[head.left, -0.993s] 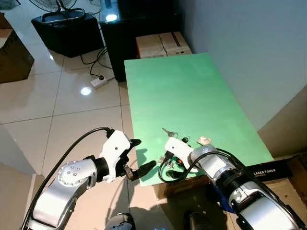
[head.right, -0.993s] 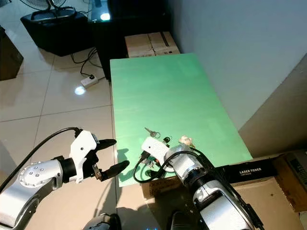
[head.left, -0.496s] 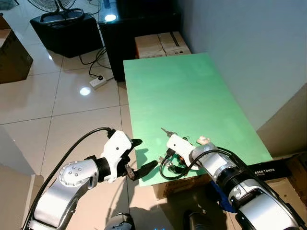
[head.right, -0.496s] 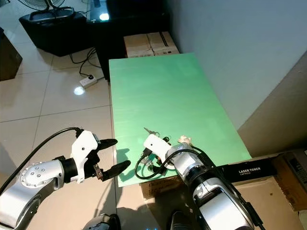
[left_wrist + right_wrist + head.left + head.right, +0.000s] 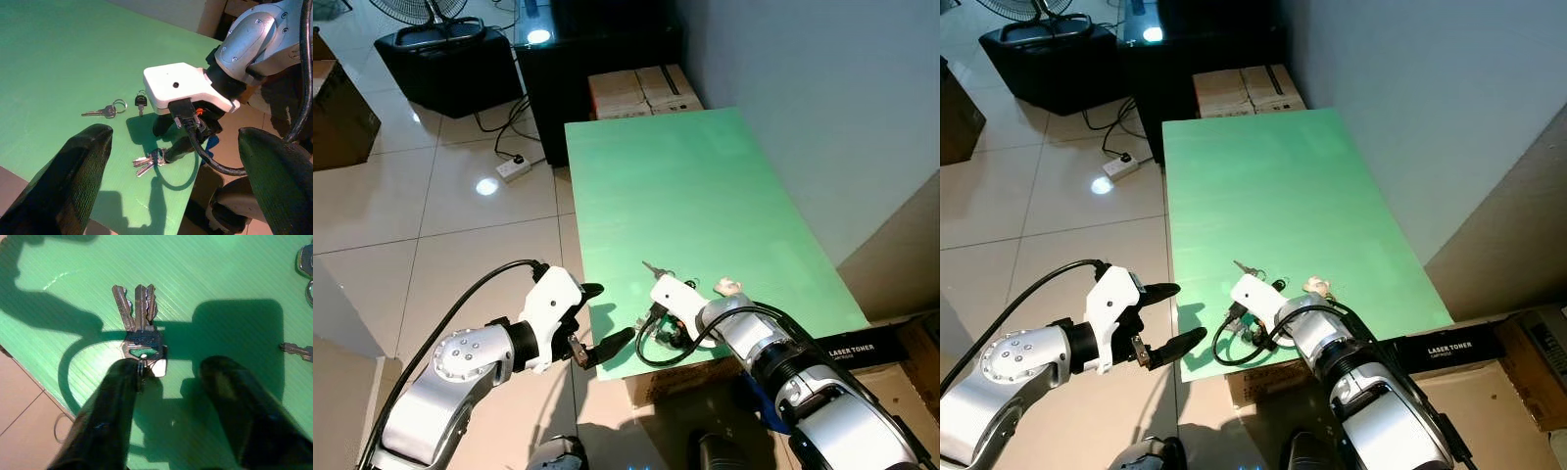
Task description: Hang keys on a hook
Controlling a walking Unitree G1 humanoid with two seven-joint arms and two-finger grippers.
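The bunch of keys should hang on a hook, so my right gripper will grab its ring end (image 5: 143,361) next.
A bunch of silver keys (image 5: 139,318) lies near the front edge of the green table (image 5: 685,186). My right gripper (image 5: 168,377) is lowered over the bunch and open; one black finger (image 5: 115,401) touches the bunch's ring end, while the other stands apart on the bare table. The same bunch (image 5: 149,161) shows in the left wrist view beside the right gripper's white wrist. A single key on a ring (image 5: 107,111) and a black-headed key (image 5: 141,102) lie a little farther in. My left gripper (image 5: 607,315) hovers open, off the table's front left corner, holding nothing.
A small beige object (image 5: 728,286) lies on the table right of the keys. Cardboard boxes (image 5: 641,88) and a black cabinet (image 5: 597,49) stand past the far end. A power strip (image 5: 514,168) with cables lies on the tiled floor. A wall runs along the right.
My right gripper has edged slightly left over the key bunch near the front edge. The left arm has hardly moved.
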